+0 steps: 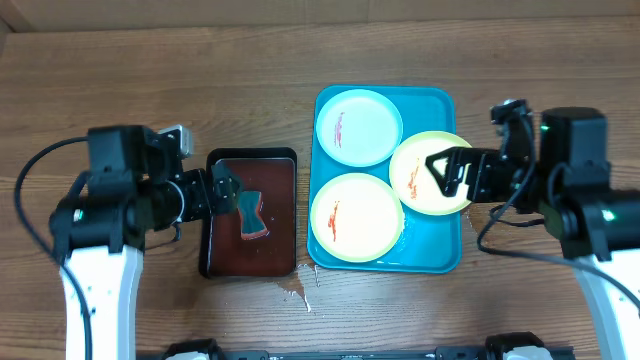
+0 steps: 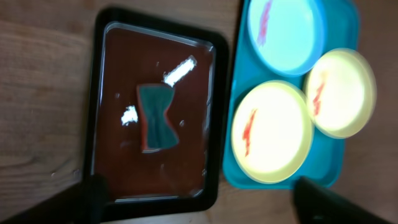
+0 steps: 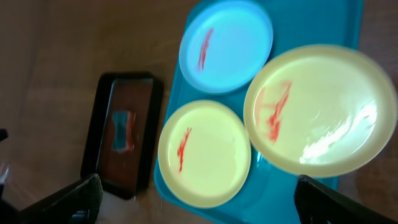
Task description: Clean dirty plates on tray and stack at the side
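Note:
My right gripper grabs the front yellow-green plate next by its rim on the side away from the sponge, leaving the plate's red streak to clean.
The turquoise tray holds three plates, each with a red streak. A white plate with a mint rim is at the back. One yellow-green plate is at the front. The other yellow-green plate is on the right and overlaps the front one. My right gripper is open and empty, hovering over the right plate. My left gripper is open and empty, above the left side of the black tray. The plates also show in the left wrist view: white, front, right.
A black tray with a dark red-brown inside lies left of the turquoise tray. A teal sponge rests in it, and also shows in the left wrist view. A small wet patch is on the wood tabletop in front of the trays.

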